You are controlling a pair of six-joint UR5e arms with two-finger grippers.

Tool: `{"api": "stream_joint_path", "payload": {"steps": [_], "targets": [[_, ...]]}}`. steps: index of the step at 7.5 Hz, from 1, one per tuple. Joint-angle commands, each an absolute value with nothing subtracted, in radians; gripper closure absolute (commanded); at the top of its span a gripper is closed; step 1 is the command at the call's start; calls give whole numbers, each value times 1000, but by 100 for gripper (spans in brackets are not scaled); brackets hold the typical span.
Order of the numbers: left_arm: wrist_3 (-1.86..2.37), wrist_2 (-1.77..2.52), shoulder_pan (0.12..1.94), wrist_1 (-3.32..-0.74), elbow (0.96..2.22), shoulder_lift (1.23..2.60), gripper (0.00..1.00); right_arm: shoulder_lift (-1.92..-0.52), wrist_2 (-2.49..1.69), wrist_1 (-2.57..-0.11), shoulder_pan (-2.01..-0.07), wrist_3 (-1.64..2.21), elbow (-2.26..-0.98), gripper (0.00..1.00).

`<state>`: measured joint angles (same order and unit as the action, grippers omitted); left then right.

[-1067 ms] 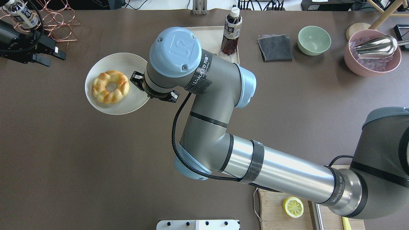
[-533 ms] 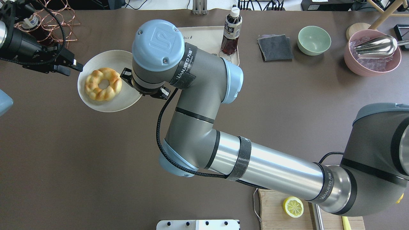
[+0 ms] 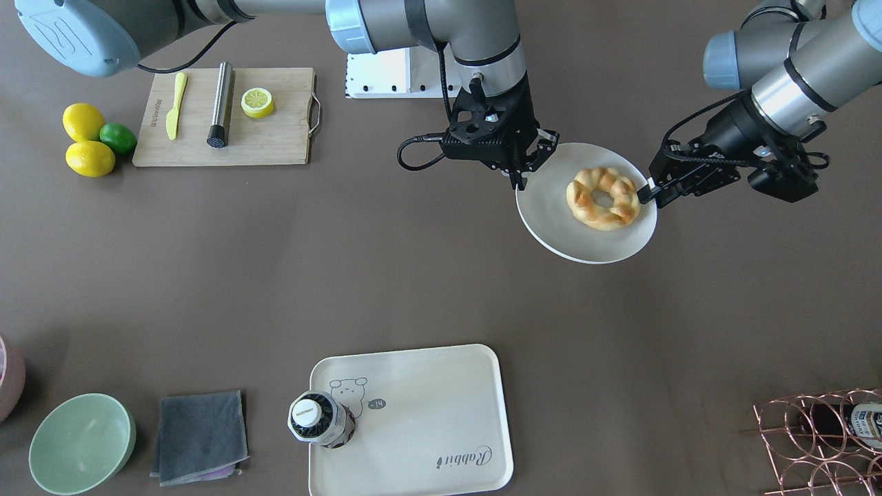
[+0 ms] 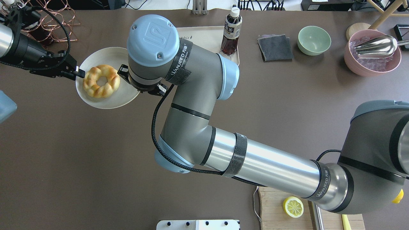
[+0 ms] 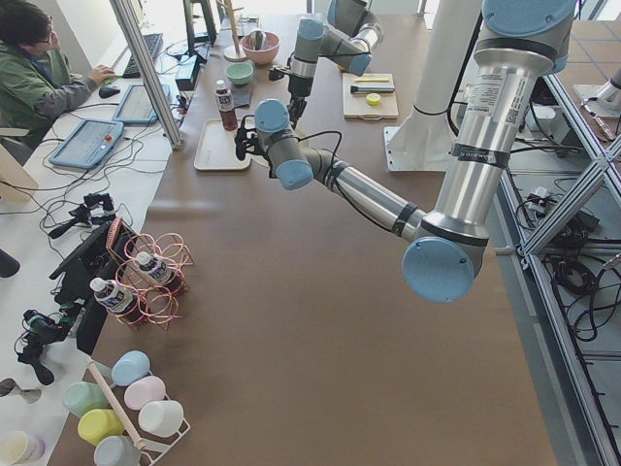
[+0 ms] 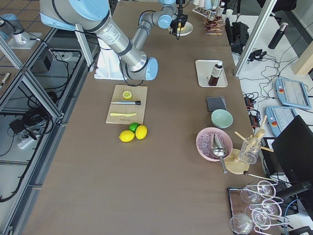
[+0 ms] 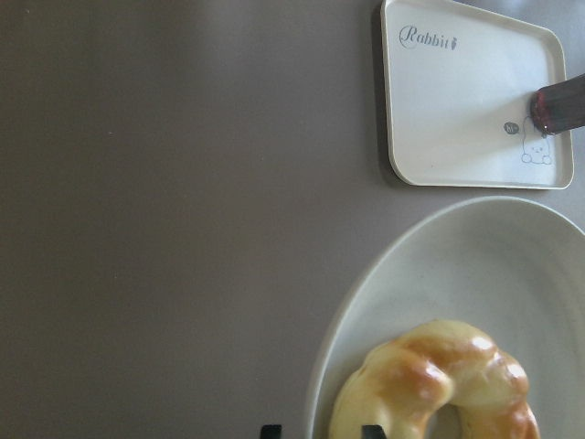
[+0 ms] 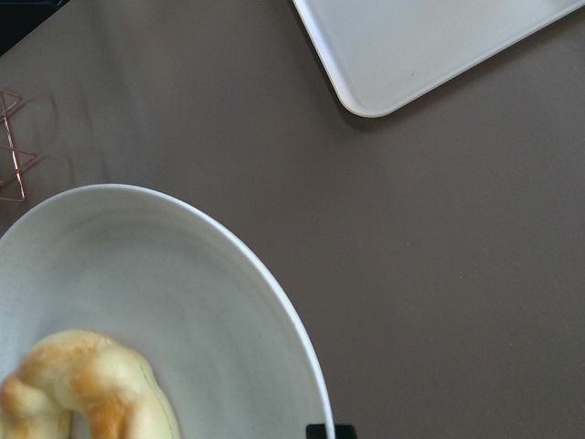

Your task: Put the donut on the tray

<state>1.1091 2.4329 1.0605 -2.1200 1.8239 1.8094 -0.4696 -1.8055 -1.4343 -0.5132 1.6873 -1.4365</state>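
I will next grab the plate's rim with my left gripper, opposite my right gripper, to keep the plate level, because the donut (image 3: 603, 198) (image 7: 430, 370) sits loose on the plate.
The donut (image 3: 603, 198), a golden twisted ring, lies on a round off-white plate (image 3: 572, 238). My right gripper (image 3: 520, 180) is shut on the plate's rim and holds it. My left gripper (image 3: 651, 194) is open at the opposite rim, its fingertips (image 7: 370, 430) at the donut's edge. In the overhead view the donut (image 4: 101, 80) lies between the left gripper (image 4: 76, 72) and the right wrist. The cream tray (image 3: 427, 413) with the bear drawing and "Rabbit" script lies across the table, apart from the plate. It also shows in the left wrist view (image 7: 466, 101).
A tea bottle (image 3: 320, 419) stands on the tray's corner by the bear. A grey cloth (image 3: 200, 435) and green bowl (image 3: 81, 442) lie beside the tray. A cutting board (image 3: 224, 117) with a lemon half, and a copper rack (image 3: 820, 434), sit near the table's edges.
My right arm has carried the plate with the donut toward the robot's left. My left gripper has come in from the left to the plate's rim beside the donut.
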Motion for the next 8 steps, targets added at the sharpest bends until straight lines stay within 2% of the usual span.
{"api": "stream_joint_path", "payload": {"steps": [1, 3, 6, 7, 8], "targets": [[1109, 2433, 1060, -2120, 1824, 1807, 71, -469, -1807, -1434, -518, 1686, -1439, 100], [1108, 2433, 1058, -2120, 1822, 1807, 77, -469, -1810, -1433, -525, 1686, -1440, 100], [1108, 2433, 1058, -2120, 1822, 1807, 77, -469, -1813, -1433, -528, 1686, -1445, 100], [1109, 2433, 1058, -2120, 1822, 1809, 85, -469, -1813, -1430, -528, 1686, -1445, 100], [1109, 2433, 1060, -2120, 1825, 1810, 99, -471, -1813, -1425, -528, 1686, -1443, 100]]}}
